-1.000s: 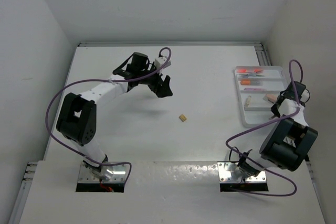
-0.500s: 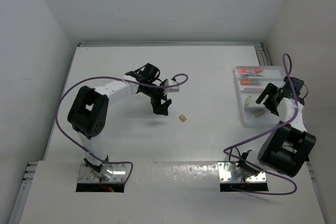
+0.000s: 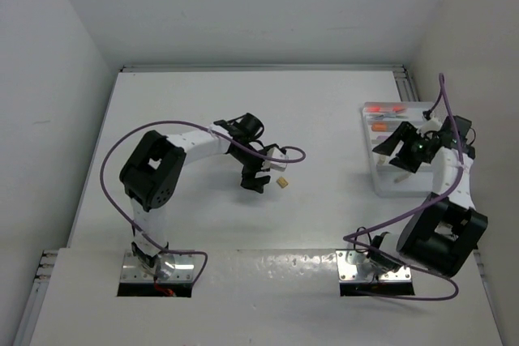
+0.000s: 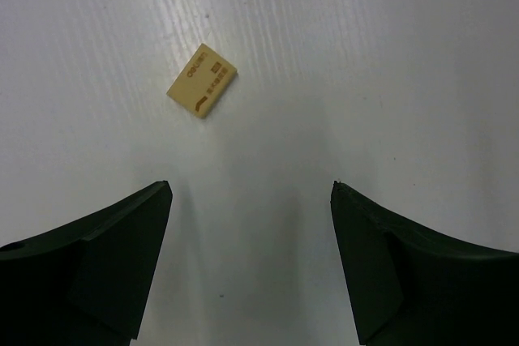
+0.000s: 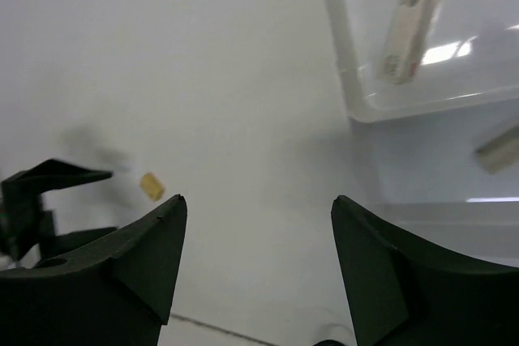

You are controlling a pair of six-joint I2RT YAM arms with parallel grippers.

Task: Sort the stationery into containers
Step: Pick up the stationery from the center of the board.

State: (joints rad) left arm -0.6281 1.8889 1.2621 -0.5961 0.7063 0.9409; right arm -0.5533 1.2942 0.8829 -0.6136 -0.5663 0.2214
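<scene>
The tan eraser block (image 3: 282, 182) would stay if my left gripper lifted.
A small tan eraser block (image 3: 282, 182) (image 4: 203, 91) (image 5: 151, 186) lies alone on the white table. My left gripper (image 3: 257, 181) (image 4: 251, 188) hangs just left of it, open, with only bare table between its fingers; the block sits ahead of the fingertips and slightly left. The white divided tray (image 3: 389, 194) (image 5: 340, 79) stands at the right. It holds orange-red pens (image 3: 388, 108) at its far end and a grey-white eraser (image 5: 408, 34). My right gripper (image 3: 387, 154) (image 5: 258, 200) hovers open at the tray's left edge, holding nothing.
A second pale block (image 5: 499, 149) lies in a nearer tray compartment. The table's raised rail (image 3: 401, 79) runs along the far and right sides. The left gripper's black fingers (image 5: 49, 180) show at the left of the right wrist view. Purple cables loop off both arms.
My left arm has swung from the far middle down toward the tan block, its jaws narrowing slightly. My right gripper has opened and drawn leftward and up from the tray.
</scene>
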